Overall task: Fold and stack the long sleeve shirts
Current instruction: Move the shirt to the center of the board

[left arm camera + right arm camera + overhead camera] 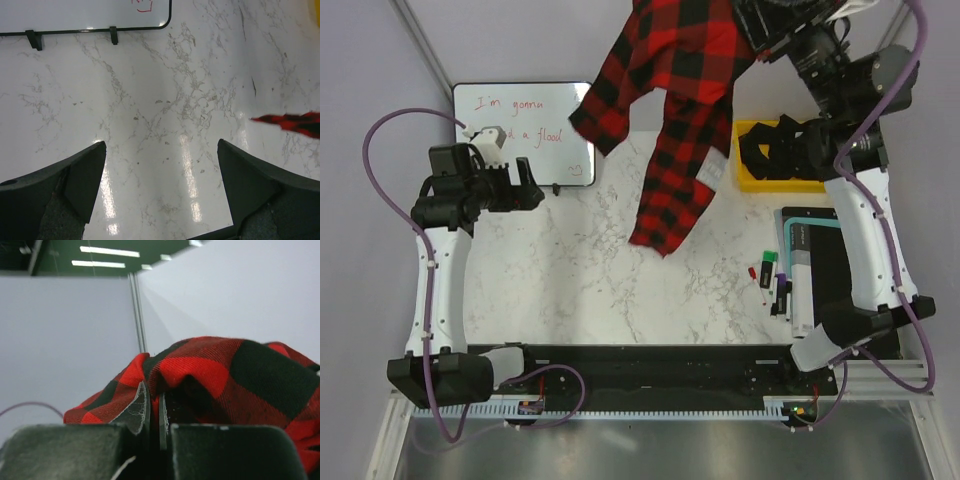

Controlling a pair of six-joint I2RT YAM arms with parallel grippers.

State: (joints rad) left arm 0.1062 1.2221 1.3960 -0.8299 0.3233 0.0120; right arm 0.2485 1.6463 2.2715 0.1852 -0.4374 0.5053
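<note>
I need to spread the shirt for folding, so next I should use my left gripper to grab a loose hanging end (660, 232) of the flannel shirt (675, 90), away from my right gripper.
A red-and-black check flannel shirt (675, 90) hangs in the air at the back of the table, lifted high; its lower end (665, 225) hangs above the marble top. My right gripper (765, 30) is raised at the top right and shut on a fold of the shirt (210, 375). My left gripper (535, 187) is open and empty, held over the table at the left, by the whiteboard. In the left wrist view its two fingers (82, 175) stand wide apart over bare marble, and a tip of the shirt (292, 121) shows at the right edge.
A whiteboard (525, 125) with red writing lies at the back left. A yellow bin (770, 155) holding black things stands at the back right. A dark tray (820, 265) and several markers (775, 285) lie at the right.
</note>
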